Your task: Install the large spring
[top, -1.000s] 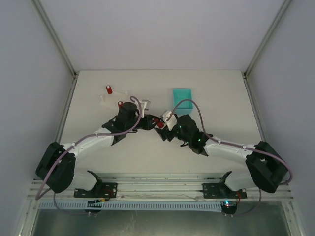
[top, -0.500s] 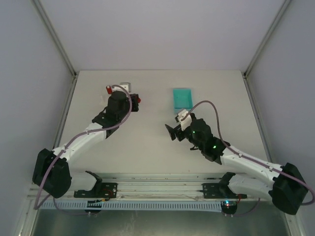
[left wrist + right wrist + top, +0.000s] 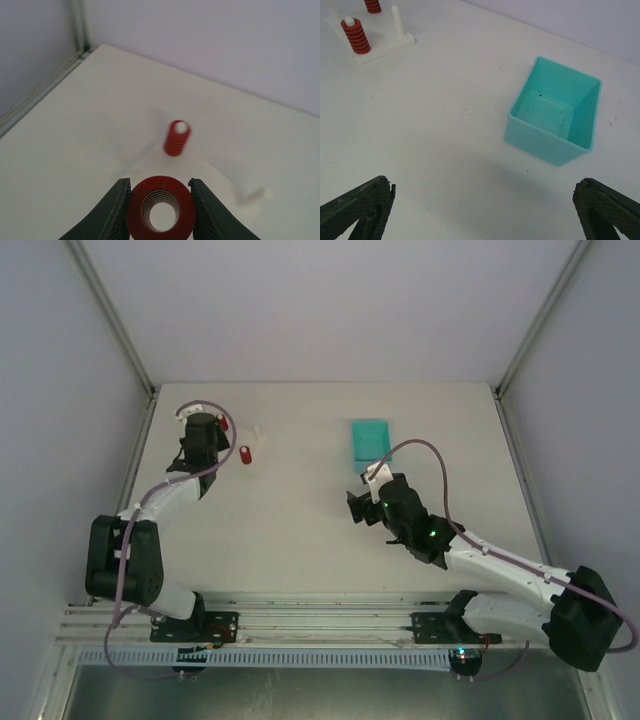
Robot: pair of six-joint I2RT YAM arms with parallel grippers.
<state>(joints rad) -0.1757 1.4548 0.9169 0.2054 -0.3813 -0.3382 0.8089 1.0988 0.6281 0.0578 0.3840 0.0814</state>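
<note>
I need to keep my left gripper closed on the large spring until a peg fills its coils, because the spring's lower end is hanging above the white peg base. I should lower the spring about 9 cm and move it about 6 cm outward first, then let go.
My left gripper (image 3: 160, 212) is shut on the large red spring (image 3: 160, 210), seen end-on between the jaws. It hovers at the far left of the table (image 3: 300, 530), just short of a small red spring on a white peg (image 3: 177, 138). In the top view the left gripper (image 3: 203, 435) sits beside the white peg base (image 3: 257, 433); the held spring is hidden there. The base (image 3: 380, 42) carries two red springs (image 3: 355, 35) and two bare pegs (image 3: 396, 20). My right gripper (image 3: 482, 220) is open and empty mid-table (image 3: 358, 508).
A teal open bin (image 3: 555, 117) stands empty ahead of the right gripper, also in the top view (image 3: 370, 439). The left wall rail (image 3: 45, 85) and the back wall are close to the left gripper.
The left arm swung from the table's middle to the far left, carrying the large spring to the peg base. The right arm drew back to the right, away from the left gripper.
</note>
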